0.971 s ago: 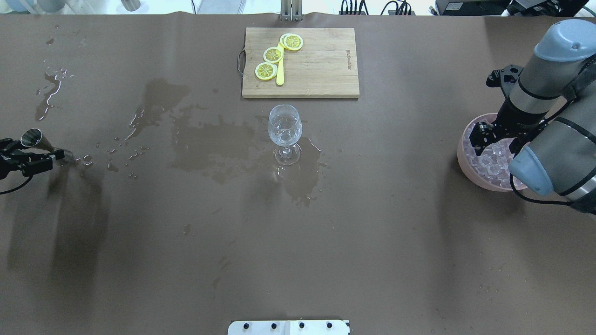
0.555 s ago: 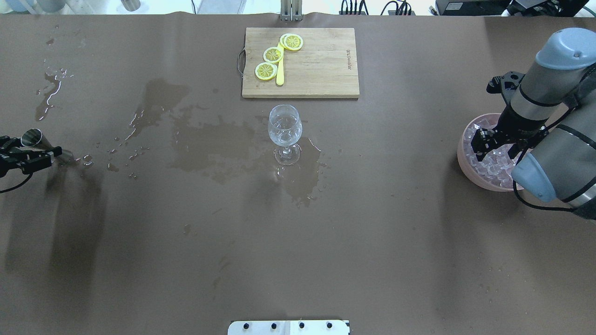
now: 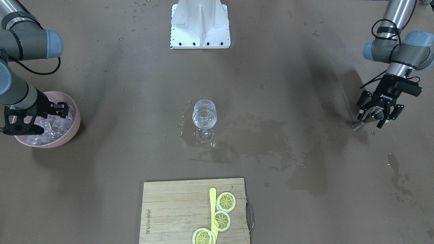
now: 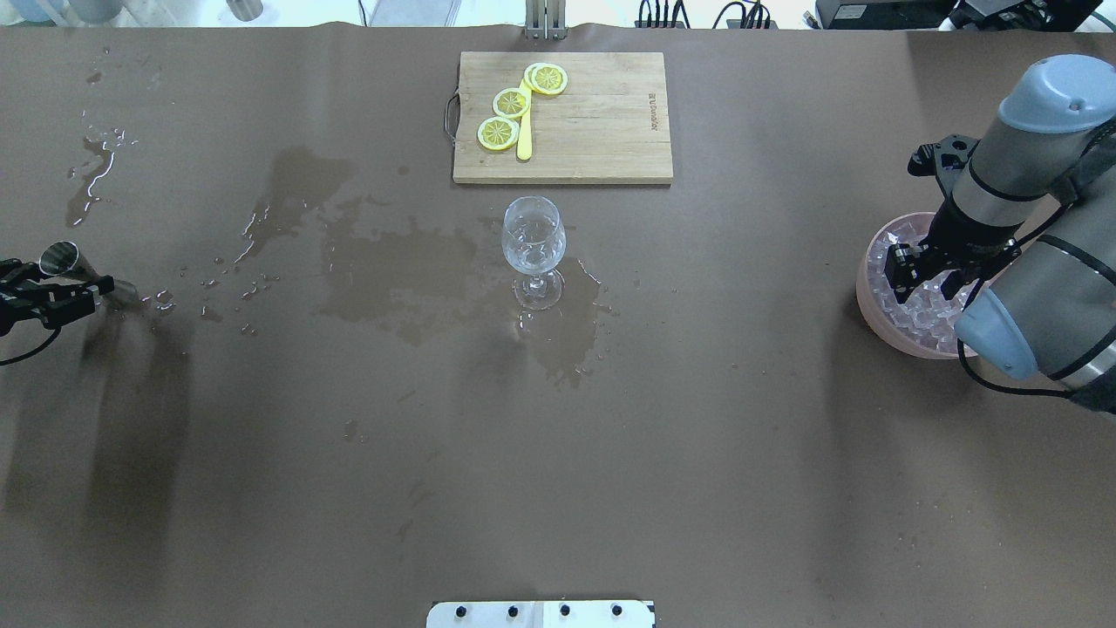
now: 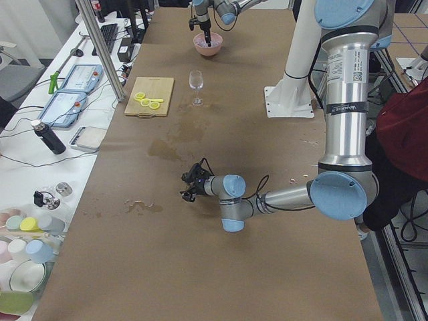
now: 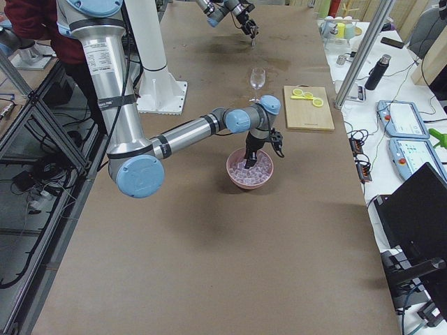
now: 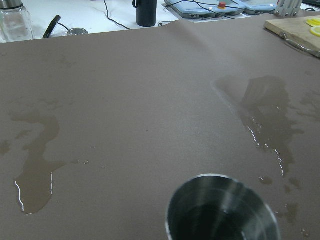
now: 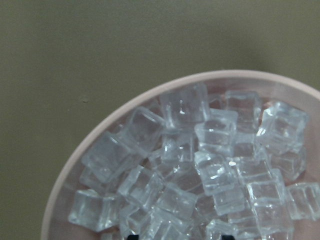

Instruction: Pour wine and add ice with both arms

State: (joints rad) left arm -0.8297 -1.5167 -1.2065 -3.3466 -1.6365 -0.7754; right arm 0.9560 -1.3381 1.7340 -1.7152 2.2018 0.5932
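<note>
I need to grab the steel jigger next with my left gripper by its narrow middle, so that it can pour wine into the glass.
A clear wine glass stands mid-table with a little colourless wine in it; it also shows in the front-facing view. My left gripper is at the table's left edge, open, its fingers apart on either side of a steel jigger that rests on the table. The left wrist view looks down into the jigger's cup. My right gripper is open and low over a pink bowl full of ice cubes. Its fingertips barely show at the bottom edge of the right wrist view.
A wooden cutting board with lemon slices and a yellow knife lies behind the glass. Wet patches spread left of and around the glass. The white base post stands at the robot's side.
My left gripper has drawn back a little to the left while the jigger stayed put. My right gripper has shifted slightly over the ice bowl.
</note>
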